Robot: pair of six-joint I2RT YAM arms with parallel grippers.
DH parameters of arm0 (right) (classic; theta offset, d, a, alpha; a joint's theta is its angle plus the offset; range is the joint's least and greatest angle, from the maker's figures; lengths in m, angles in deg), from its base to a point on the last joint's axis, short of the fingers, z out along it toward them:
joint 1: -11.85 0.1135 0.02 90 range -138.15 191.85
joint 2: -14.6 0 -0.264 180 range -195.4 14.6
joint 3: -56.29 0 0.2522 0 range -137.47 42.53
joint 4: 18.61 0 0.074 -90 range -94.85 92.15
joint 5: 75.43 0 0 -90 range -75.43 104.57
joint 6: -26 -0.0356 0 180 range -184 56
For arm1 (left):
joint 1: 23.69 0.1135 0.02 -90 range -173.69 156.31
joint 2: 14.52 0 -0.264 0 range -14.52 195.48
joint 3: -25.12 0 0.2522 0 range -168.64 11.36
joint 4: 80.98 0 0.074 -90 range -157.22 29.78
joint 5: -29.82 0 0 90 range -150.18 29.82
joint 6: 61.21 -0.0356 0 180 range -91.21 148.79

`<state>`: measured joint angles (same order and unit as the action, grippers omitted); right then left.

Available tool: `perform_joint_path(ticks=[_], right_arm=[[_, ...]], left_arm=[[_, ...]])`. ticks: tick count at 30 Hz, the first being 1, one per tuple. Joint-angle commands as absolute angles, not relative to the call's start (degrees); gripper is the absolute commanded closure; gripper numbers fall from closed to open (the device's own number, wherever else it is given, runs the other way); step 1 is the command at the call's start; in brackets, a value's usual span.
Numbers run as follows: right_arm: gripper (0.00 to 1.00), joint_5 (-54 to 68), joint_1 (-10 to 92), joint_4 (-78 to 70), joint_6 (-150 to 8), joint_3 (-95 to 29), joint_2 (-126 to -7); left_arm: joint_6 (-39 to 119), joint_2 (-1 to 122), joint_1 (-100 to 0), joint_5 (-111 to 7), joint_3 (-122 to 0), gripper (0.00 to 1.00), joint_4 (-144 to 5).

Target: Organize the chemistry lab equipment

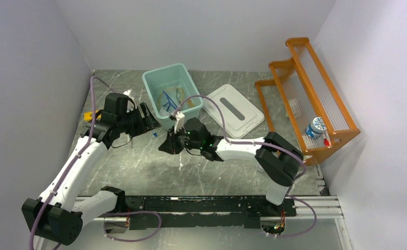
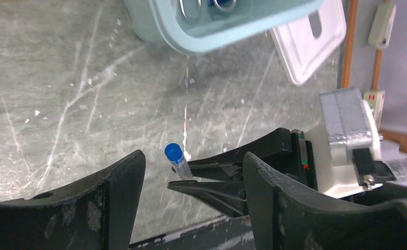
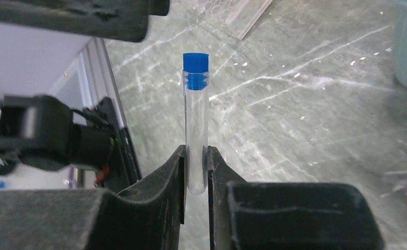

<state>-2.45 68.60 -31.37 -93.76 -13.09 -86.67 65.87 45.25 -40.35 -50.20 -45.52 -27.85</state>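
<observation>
My left gripper grabs the test tube point(image 3: 196, 130) by its blue cap end point(image 3: 195, 68) next, leaving the tube's rounded bottom free to insert upright.
My right gripper point(image 1: 166, 144) is shut on a clear test tube point(image 3: 196, 130) with a blue cap point(image 3: 195, 62), gripping its rounded bottom end; the tube stands out past the fingertips point(image 3: 176, 166). In the top view the cap point(image 1: 154, 134) points toward my left gripper point(image 1: 148, 117). That gripper point(image 2: 193, 179) is open and empty, with the capped tube point(image 2: 176, 159) and the right fingers point(image 2: 212, 190) just beyond its tips. A teal bin point(image 1: 162, 70) holds blue tubing point(image 1: 167, 100), tan tubing point(image 1: 180, 94) and silver forceps handles point(image 2: 190, 7). A yellow piece point(image 1: 88, 115) shows behind the left arm.
A white bin lid point(image 1: 233, 110) lies flat right of the bin. The orange wooden shelf point(image 1: 316, 73) stands at the right wall with a blue-and-white jar point(image 1: 314, 127) on its lower level. Both arms' cables loop over the marble table.
</observation>
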Motion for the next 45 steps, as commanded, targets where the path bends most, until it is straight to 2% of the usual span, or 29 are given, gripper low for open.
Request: perform_joint_path(ticks=[1, 8, 13, 24, 26, 31, 33, 42, 45], right_arm=[[0.87, -2.94, 68.89, -35.87, -79.17, -8.32, -81.17], [0.85, -2.67, 68.87, -37.27, -72.41, -6.63, -78.52], [0.85, -2.06, 68.88, -37.94, -70.57, -5.56, -76.9], [0.84, -3.66, 68.89, -38.55, -67.4, -3.47, -75.24], [0.84, -4.16, 68.84, -38.36, -66.98, -3.47, -75.18], [0.85, -4.84, 68.89, -38.57, -66.64, -3.21, -74.96], [0.85, -4.84, 68.88, -38.91, -66.72, -3.04, -74.96], [0.84, -4.63, 68.89, -39.0, -66.72, -3.01, -75.13], [0.84, -4.47, 68.89, -38.63, -66.94, -3.51, -75.31]], left_arm=[[59.0, 48.1, -40.21, -38.65, -48.76, 0.28, -22.28], [54.59, 49.35, -40.21, -32.59, -48.97, 0.31, -19.93], [56.13, 49.17, -40.21, -24.78, -47.93, 0.5, -22.62], [55.96, 49.64, -39.99, -30.14, -49.37, 0.64, -20.97], [56.66, 49.81, -39.88, -30.16, -49.41, 0.64, -21.73], [57.29, 50.34, -39.78, -30.36, -49.56, 0.52, -22.11], [57.43, 50.34, -39.77, -30.39, -49.4, 0.52, -22.22], [58.27, 49.73, -38.38, -30.47, -48.86, 0.8, -22.75], [58.42, 49.56, -38.36, -29.21, -47.84, 0.86, -23.53]])
